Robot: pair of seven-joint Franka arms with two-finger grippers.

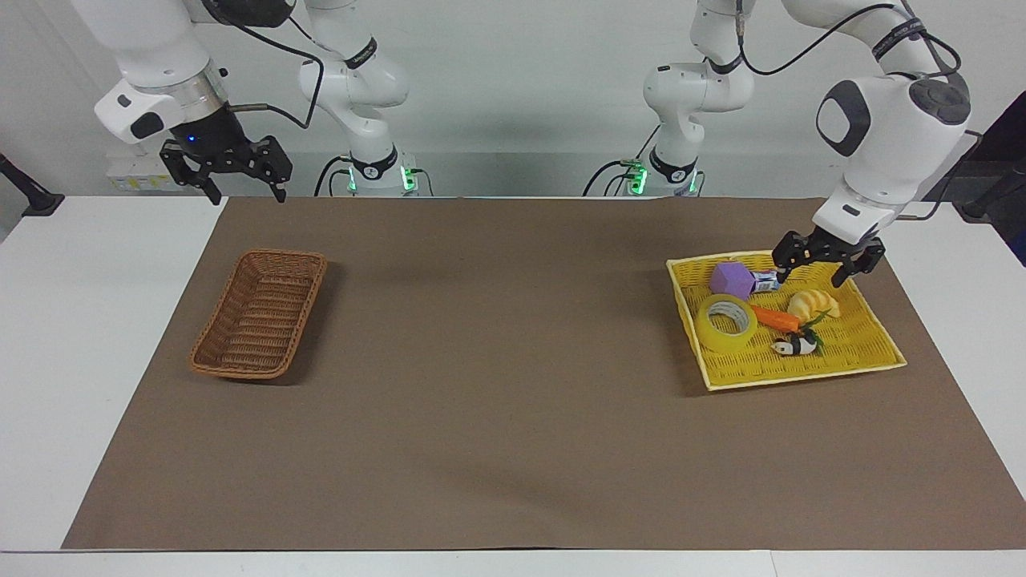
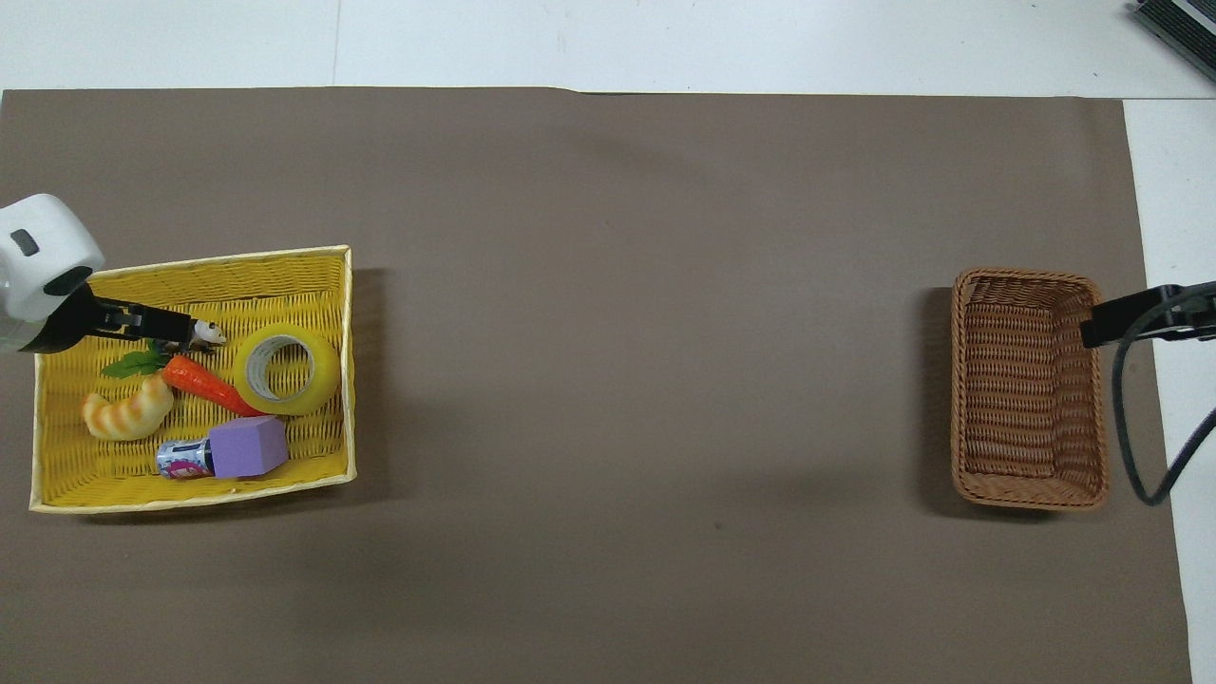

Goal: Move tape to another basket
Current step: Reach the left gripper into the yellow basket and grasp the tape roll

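Note:
I should next use my left gripper to grab the tape by its narrow ring side [image 2: 243, 367], because the tape is wide across with an open hole [image 2: 286, 371].
The tape [image 1: 726, 322] lies flat in the yellow basket [image 1: 801, 378], at the side toward the right arm's end; it also shows in the overhead view [image 2: 286, 369]. The dark-brown wicker basket [image 1: 284, 255] stands empty at the right arm's end of the table, and its rim shows from overhead [image 2: 1026, 275]. My left gripper [image 1: 809, 280] hangs open and empty over the yellow basket, above the toy panda, apart from the tape; it also shows in the overhead view [image 2: 161, 328]. My right gripper [image 1: 228, 164] waits open, raised near the brown basket.
The yellow basket [image 2: 190, 258] also holds a purple block [image 1: 731, 280], a small can [image 1: 766, 280], a toy carrot [image 1: 775, 318], a croissant [image 1: 813, 304] and a toy panda [image 1: 795, 345]. A brown mat [image 1: 497, 361] covers the table.

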